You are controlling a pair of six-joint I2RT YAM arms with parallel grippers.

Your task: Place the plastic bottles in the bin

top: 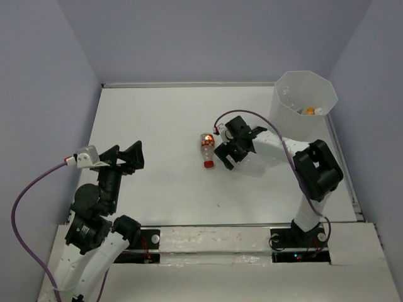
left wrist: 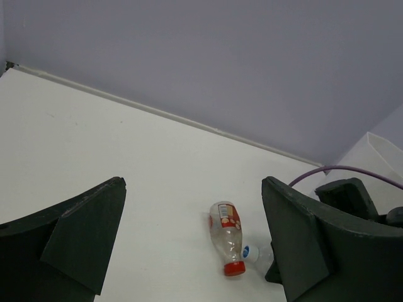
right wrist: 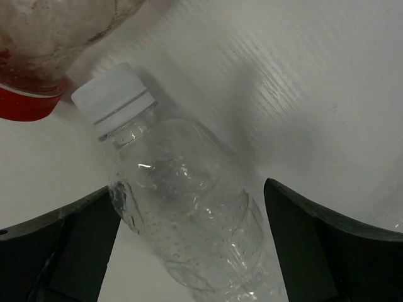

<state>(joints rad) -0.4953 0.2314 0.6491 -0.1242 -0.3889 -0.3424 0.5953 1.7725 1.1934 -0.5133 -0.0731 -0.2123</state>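
The bottle's body has both fingers reaching down beside it, and one finger shows through its clear side, so my right gripper should close on the bottle.
A clear crinkled plastic bottle with a white cap lies on the table between the jaws of my right gripper. That gripper is open: its left finger is at the bottle's side and its right finger stands apart from it. Beside the white cap lies a red-capped bottle with a red-orange label, also in the left wrist view. The bin stands at the far right, with an orange bottle inside. My left gripper hovers open and empty at the left.
The back wall and the table's far edge run behind the bottles. A purple cable loops over the right arm. The table's right edge runs close behind the bin.
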